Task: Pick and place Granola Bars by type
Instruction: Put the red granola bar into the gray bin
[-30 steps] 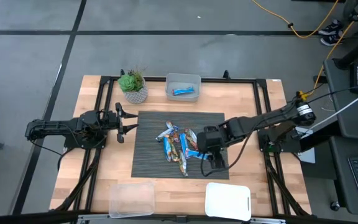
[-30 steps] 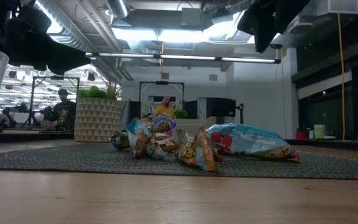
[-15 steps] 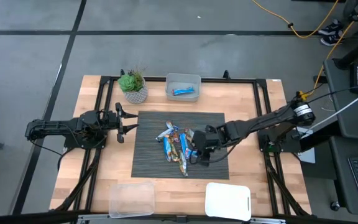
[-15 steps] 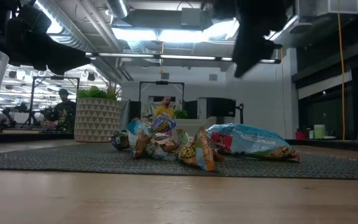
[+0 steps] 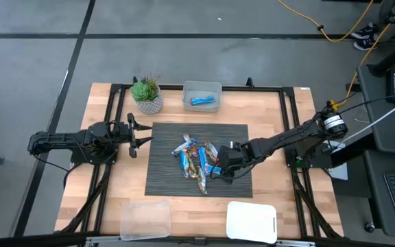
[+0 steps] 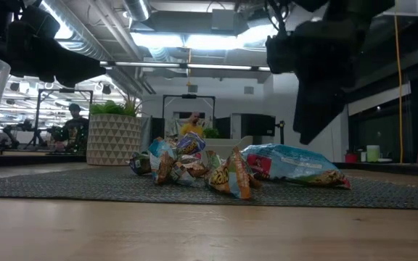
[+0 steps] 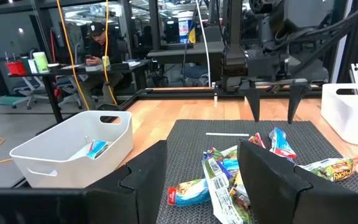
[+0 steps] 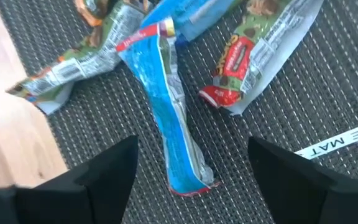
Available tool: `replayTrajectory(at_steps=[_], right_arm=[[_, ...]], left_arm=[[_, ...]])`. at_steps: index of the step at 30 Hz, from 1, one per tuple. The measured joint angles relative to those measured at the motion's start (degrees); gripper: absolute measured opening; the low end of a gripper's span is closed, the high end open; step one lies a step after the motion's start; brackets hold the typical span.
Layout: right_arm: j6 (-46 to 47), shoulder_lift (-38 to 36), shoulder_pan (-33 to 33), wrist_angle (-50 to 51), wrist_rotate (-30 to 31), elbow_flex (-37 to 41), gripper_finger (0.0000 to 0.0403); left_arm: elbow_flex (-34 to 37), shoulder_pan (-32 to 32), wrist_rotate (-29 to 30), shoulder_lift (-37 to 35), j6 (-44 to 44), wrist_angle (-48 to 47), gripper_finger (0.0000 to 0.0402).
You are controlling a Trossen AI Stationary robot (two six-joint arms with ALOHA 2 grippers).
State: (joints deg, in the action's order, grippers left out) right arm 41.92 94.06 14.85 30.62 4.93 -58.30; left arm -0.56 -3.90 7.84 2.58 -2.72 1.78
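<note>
My right gripper needs to move down first and then close on the bar, because its fingers stop above the long blue bar [image 8: 178,134].
Several granola bars [image 5: 196,159] lie heaped on the dark woven mat [image 5: 163,182], in blue, blue-and-red and brownish-gold wrappers. One more blue bar [image 5: 203,101] lies in the white bin [image 5: 202,87] at the far edge. My right gripper [image 5: 220,167] hangs open over the heap's right side, fingers pointing down. In the right wrist view its fingers stand on either side of a long blue bar [image 8: 169,124] that lies flat on the mat, with a red-labelled bar [image 8: 253,59] beside it. My left gripper [image 5: 141,135] waits open at the mat's left edge.
A potted plant [image 5: 146,95] stands at the far left corner of the mat. A clear container [image 5: 145,218] and a white container [image 5: 252,219] sit at the near edge. A thin white strip [image 7: 227,134] lies on the mat to the right of the heap. People sit in the room behind.
My right gripper has come down toward the mat over the right side of the heap and shifted a little toward the bars; it has stayed open. The bars and my left arm have not moved.
</note>
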Motion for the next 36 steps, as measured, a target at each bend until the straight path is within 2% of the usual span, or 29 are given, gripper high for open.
replayTrajectory(at_steps=[5,14,18,23,28,33,36], right_arm=[[-1.18,0.65,0.00,-1.34,0.15,2.01,0.0306],[-6.32,7.40,0.02,-4.70,-1.49,2.38,0.0305],[-6.45,8.27,0.02,-5.59,-1.42,2.20,0.0288],[-6.42,8.39,-0.02,-5.25,-1.52,1.90,0.0235],[-6.41,8.59,0.02,-5.19,-2.71,0.86,0.0159],[-6.39,8.59,0.02,-4.86,-6.47,-0.29,0.0082],[-6.41,8.54,0.02,-3.21,-8.60,-1.57,0.0052]], left_arm=[[0.00,0.00,0.00,0.00,0.00,-0.02,0.0189],[-0.01,0.00,0.01,0.01,0.00,0.00,0.0190],[-0.01,0.00,-0.01,0.01,0.00,-0.01,0.0191],[-0.02,0.00,-0.01,0.01,0.00,-0.02,0.0189],[0.00,0.00,0.00,0.01,0.00,0.00,0.0191],[-0.02,0.00,0.01,0.01,0.02,0.00,0.0189],[0.00,0.00,0.01,0.01,0.00,0.00,0.0191]])
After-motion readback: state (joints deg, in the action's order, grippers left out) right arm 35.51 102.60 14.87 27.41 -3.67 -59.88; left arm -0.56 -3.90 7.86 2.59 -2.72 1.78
